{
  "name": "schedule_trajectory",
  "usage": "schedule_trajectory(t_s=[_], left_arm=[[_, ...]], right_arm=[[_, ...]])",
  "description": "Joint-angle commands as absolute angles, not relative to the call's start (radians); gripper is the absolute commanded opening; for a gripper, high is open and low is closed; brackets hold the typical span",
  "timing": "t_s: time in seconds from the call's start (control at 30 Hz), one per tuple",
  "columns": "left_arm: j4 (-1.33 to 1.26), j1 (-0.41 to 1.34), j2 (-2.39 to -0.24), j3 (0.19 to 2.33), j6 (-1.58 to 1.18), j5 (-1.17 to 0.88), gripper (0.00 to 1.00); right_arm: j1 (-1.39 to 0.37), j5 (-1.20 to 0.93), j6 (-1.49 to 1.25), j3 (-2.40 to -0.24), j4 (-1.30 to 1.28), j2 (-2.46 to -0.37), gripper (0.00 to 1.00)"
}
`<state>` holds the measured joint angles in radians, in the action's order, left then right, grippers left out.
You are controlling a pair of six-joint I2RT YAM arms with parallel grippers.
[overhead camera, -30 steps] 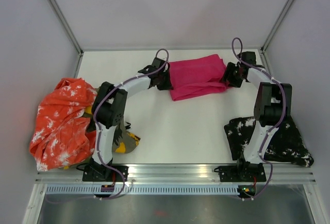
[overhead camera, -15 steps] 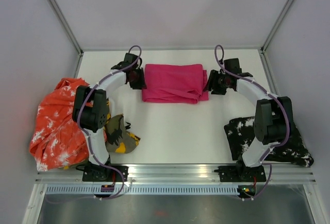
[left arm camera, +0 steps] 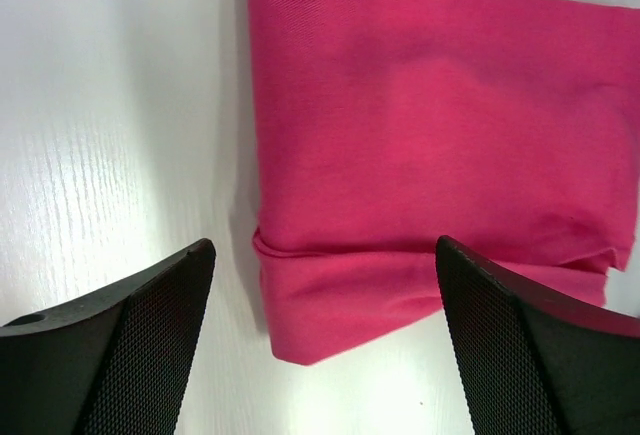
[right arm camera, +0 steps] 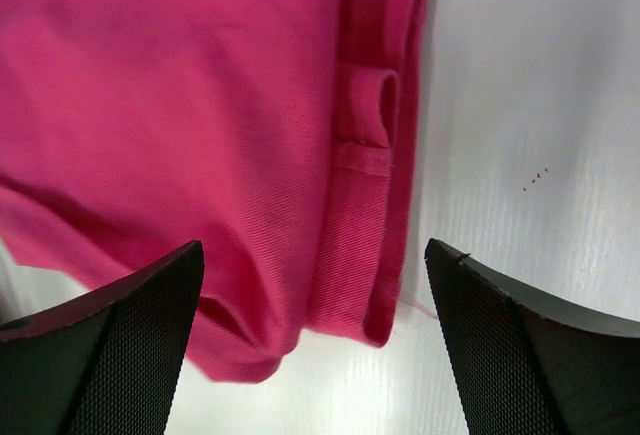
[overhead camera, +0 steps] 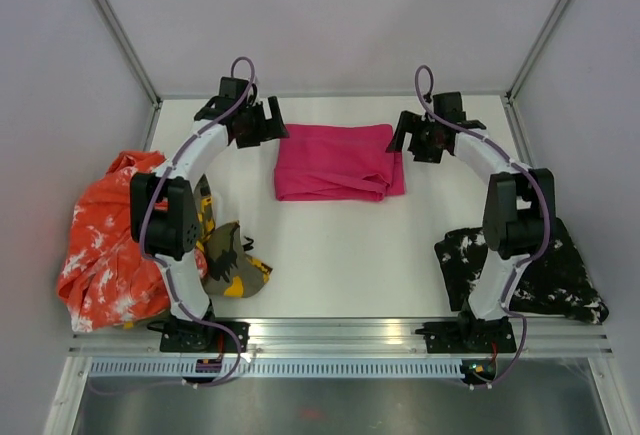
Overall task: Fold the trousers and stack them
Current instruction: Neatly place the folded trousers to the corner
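The left gripper should next take hold of the magenta-pink trousers' folded side edge, opposite the waistband edge. Then it can stack the trousers flat and still folded.
The magenta-pink trousers lie folded flat on the far middle of the white table. My left gripper stands open just off their far left corner, with nothing between its fingers. My right gripper is open as well, beside their far right corner. The left wrist view has the trousers' folded corner lying below the wide jaws of the left gripper. In the right wrist view the waistband edge with a belt loop sits under the right gripper, apart from both fingers.
Orange-white mottled trousers are heaped at the table's left edge. A camouflage pair lies crumpled next to the left arm's base. Black trousers with white splatters lie at the near right, by the right arm's base. Walls enclose the table.
Both grippers carried the pink trousers leftward, laid them down folded, then opened and let go. The arms have drawn back a little toward the far side.
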<state>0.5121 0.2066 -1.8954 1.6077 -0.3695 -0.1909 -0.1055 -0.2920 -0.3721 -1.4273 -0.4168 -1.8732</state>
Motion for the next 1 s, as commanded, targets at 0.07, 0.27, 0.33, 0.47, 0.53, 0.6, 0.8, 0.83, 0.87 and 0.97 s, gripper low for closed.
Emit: schedule_trajectory(t_s=[0.07, 0.27, 0.33, 0.47, 0.53, 0.6, 0.8, 0.83, 0.87, 0.97], left_arm=[[0.439, 0.19, -1.976, 1.574, -0.385, -0.256, 0.94], [0.359, 0.187, -2.014, 1.513, -0.388, -0.29, 0.91], [0.331, 0.187, -2.031, 1.494, -0.405, -0.305, 0.89], [0.284, 0.187, -2.06, 1.453, -0.433, -0.354, 0.85], [0.261, 0.189, -2.072, 1.431, -0.445, -0.365, 0.83], [0.255, 0.189, -2.092, 1.416, -0.448, -0.367, 0.81], [0.192, 0.19, -2.114, 1.37, -0.486, -0.448, 0.41], [0.18, 0.195, -2.115, 1.365, -0.495, -0.463, 0.28], [0.17, 0.198, -2.115, 1.358, -0.503, -0.472, 0.14], [0.161, 0.212, -2.076, 1.325, -0.515, -0.474, 0.02]], right_arm=[[-0.107, -0.299, -0.371, -1.394, -0.365, -1.968, 0.98], [-0.107, -0.347, -0.425, -1.318, -0.27, -1.987, 0.97], [-0.107, -0.348, -0.457, -1.299, -0.241, -1.988, 0.95], [-0.107, -0.347, -0.515, -1.252, -0.154, -2.005, 0.88], [-0.115, -0.347, -0.537, -1.243, -0.135, -2.016, 0.8], [-0.123, -0.353, -0.545, -1.239, -0.121, -2.037, 0.72], [-0.146, -0.365, -0.551, -1.235, -0.114, -2.056, 0.27], [-0.146, -0.371, -0.551, -1.233, -0.114, -2.052, 0.22], [-0.146, -0.376, -0.551, -1.227, -0.115, -2.039, 0.15], [-0.144, -0.365, -0.534, -1.217, -0.144, -1.968, 0.0]])
